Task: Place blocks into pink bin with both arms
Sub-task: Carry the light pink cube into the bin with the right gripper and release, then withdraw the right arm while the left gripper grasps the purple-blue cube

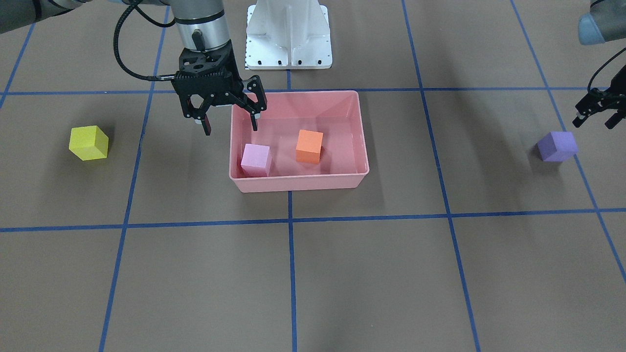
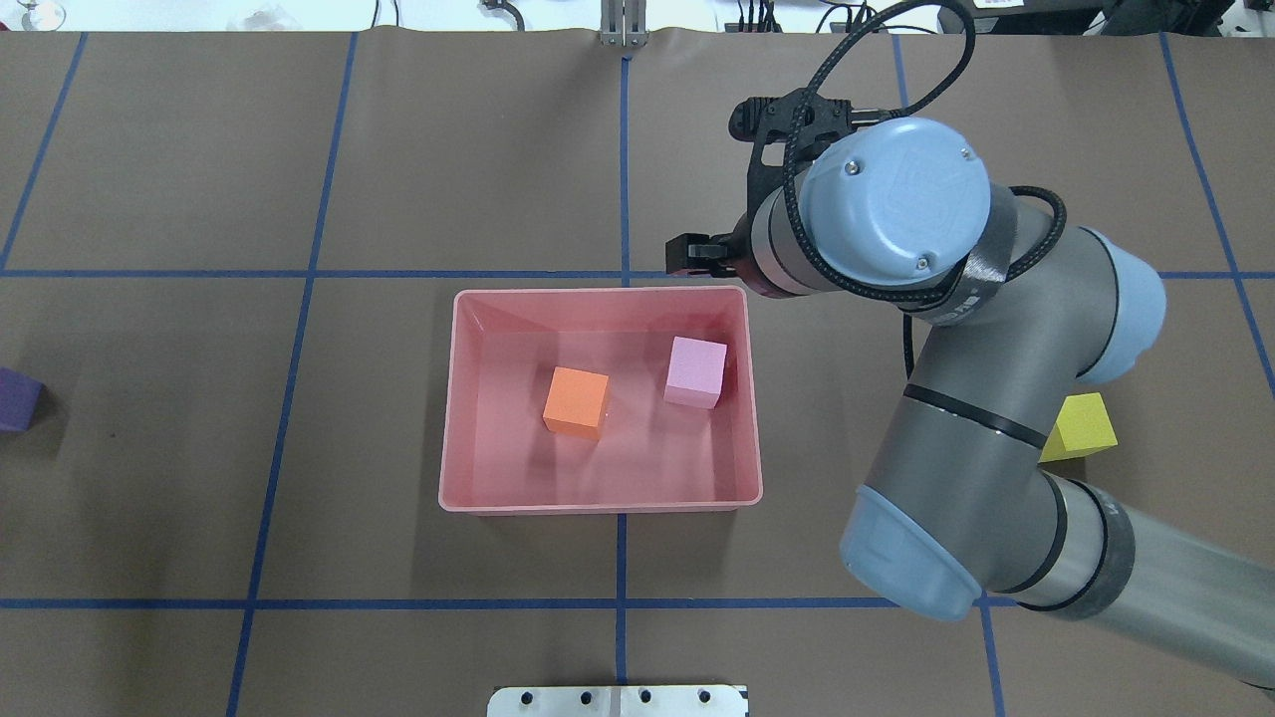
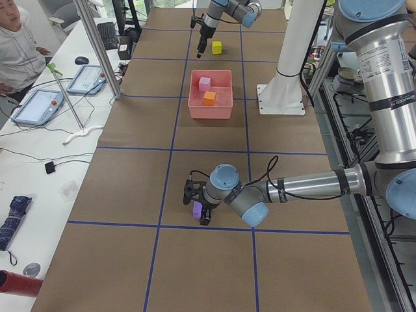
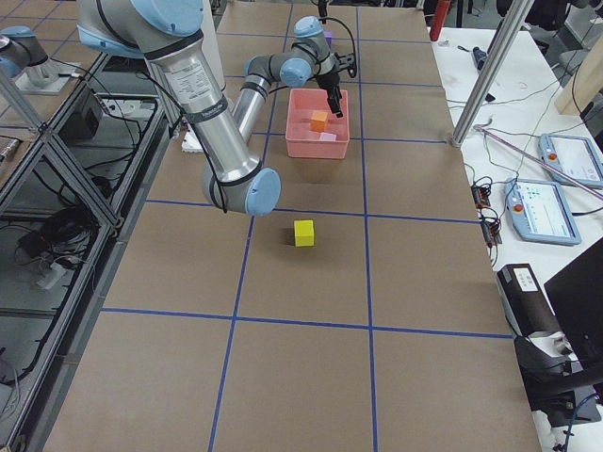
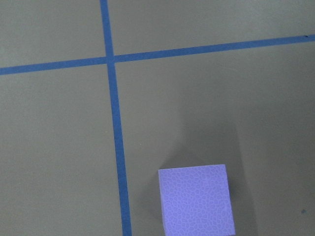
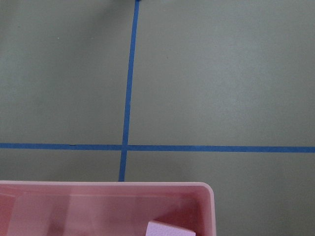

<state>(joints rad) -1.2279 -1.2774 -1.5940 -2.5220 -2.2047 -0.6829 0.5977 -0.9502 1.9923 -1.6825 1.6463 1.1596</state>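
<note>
The purple cube [image 1: 557,146] needs to go into the pink bin with the others, so my left gripper should next grab the cube by its sides.
The pink bin [image 1: 298,183] sits mid-table and holds the orange cube [image 1: 309,146] and the light pink-lilac cube [image 1: 256,160]. My right gripper [image 1: 231,126] is open and empty. It hangs over the bin's corner, above the pink-lilac cube, with one finger outside the wall. The yellow cube [image 1: 88,143] lies on the table on my right side, apart from the bin. The purple cube [image 1: 557,146] lies far out on my left side. My left gripper [image 1: 595,119] is open and hangs just above and beside it. The left wrist view shows the purple cube [image 5: 196,200] at the bottom.
The white base pedestal [image 1: 288,34] stands behind the bin. Blue tape lines [image 1: 291,222] grid the brown table. In the overhead view my right arm's elbow [image 2: 976,438] partly covers the yellow cube [image 2: 1079,426]. An operator [image 3: 16,39] sits at a side desk.
</note>
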